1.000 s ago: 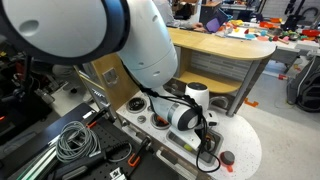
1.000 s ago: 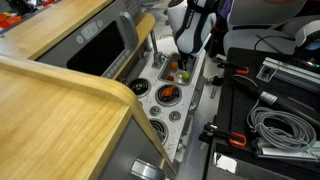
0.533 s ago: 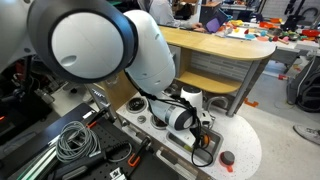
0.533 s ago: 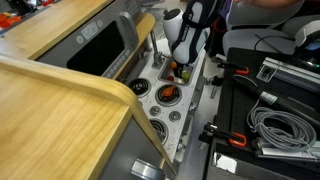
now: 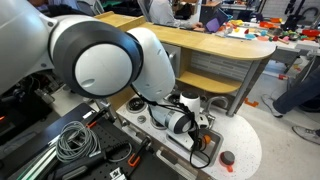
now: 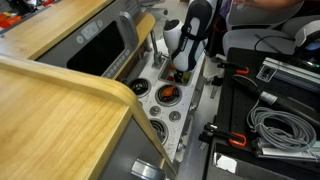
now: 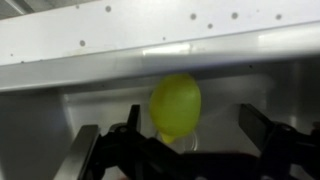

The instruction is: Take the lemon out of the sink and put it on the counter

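Note:
The lemon (image 7: 175, 105) is between my fingers, which reach down level with its sides, so my gripper should close. Closing now would hold the lemon.
In the wrist view a yellow-green lemon (image 7: 175, 105) lies on the grey floor of the sink (image 7: 90, 105), over its drain. My gripper (image 7: 193, 113) is open, with one dark finger on each side of the lemon; the lemon sits nearer the left finger and touches neither. In both exterior views the gripper (image 5: 204, 137) (image 6: 180, 66) reaches down into the sink of a white toy kitchen counter (image 5: 243, 143). The arm hides the lemon in the first exterior view.
The counter has round burners with an orange-red spoon (image 6: 167, 94) beside the sink. A wooden shelf unit (image 5: 215, 60) stands behind it. Coiled cables (image 5: 75, 140) and black cases (image 6: 270, 110) lie next to the toy kitchen. The sink's white rim (image 7: 160, 40) is just above the lemon.
The arm has swung and lowered over the sink. The gripper has sunk a little deeper into it and remains open.

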Motion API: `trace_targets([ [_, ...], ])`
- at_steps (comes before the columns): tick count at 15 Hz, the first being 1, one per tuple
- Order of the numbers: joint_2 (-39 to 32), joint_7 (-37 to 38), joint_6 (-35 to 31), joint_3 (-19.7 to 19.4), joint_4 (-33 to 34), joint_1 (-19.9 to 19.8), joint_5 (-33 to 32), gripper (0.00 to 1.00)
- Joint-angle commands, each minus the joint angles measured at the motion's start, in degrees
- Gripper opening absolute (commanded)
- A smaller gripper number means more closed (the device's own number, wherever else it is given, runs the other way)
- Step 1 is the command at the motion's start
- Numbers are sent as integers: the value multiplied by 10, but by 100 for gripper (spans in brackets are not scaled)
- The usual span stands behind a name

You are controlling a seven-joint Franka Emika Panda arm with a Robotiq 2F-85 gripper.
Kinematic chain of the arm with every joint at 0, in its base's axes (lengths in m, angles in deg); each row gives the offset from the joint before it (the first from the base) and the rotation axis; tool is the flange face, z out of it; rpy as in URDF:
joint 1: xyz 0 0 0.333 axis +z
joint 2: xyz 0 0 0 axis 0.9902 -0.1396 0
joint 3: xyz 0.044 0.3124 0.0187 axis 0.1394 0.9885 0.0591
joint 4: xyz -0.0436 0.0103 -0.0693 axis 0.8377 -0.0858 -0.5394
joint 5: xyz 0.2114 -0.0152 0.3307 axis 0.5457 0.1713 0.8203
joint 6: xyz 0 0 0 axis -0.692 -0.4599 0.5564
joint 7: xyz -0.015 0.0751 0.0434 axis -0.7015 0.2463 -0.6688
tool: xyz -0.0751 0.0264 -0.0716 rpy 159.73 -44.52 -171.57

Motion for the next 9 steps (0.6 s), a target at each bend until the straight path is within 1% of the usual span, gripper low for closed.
trace_targets([
  [1,-25,-12,24,2,37,-5,19,100],
  [2,-27,-11,26,2,40,-5,22,75],
  [3,-26,-11,26,1,40,-4,23,74],
  [4,-24,-10,26,2,39,-3,24,68],
  [6,-13,-8,20,2,28,-3,29,52],
  [7,-5,-10,22,7,19,-8,33,43],
  [8,4,-11,19,9,8,-13,38,37],
  [9,12,-8,13,6,-3,-14,41,28],
])
